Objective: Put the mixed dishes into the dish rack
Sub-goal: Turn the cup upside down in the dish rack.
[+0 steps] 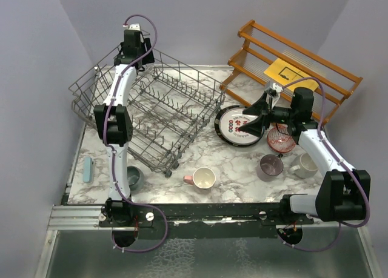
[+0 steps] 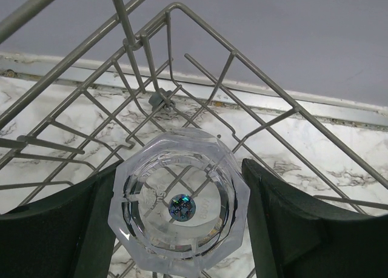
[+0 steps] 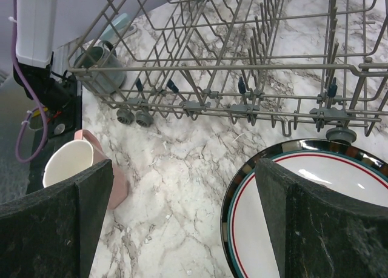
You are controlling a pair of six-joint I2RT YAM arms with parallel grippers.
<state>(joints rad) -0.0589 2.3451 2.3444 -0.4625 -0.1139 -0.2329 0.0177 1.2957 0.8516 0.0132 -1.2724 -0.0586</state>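
Observation:
The robot's left gripper should keep holding the clear glass [image 2: 179, 211] until it is lower at the free corner of the dish rack, because the glass still hangs above the rack wires and would drop if released now.
The dish rack [image 1: 163, 105], a grey wire basket, lies on the left half of the marble table. My left gripper [image 1: 134, 45] reaches over its far left corner. In the left wrist view the left gripper [image 2: 180, 169] is shut on a clear glass [image 2: 179, 211], base towards the camera, above the rack wires [image 2: 267, 84]. My right gripper [image 1: 245, 123] hangs open over the black-rimmed plate [image 1: 233, 132]. In the right wrist view the right gripper [image 3: 182, 169] is empty, one finger above the plate [image 3: 339, 166], the other beside the pink mug [image 3: 70, 160].
In front of the rack stand a grey-teal mug [image 1: 133, 178] and the pink mug [image 1: 203, 178]. A red bowl [image 1: 280, 139], a mauve mug [image 1: 270, 167] and a cream mug [image 1: 305, 165] are at the right. A wooden shelf [image 1: 291, 60] stands at the back right.

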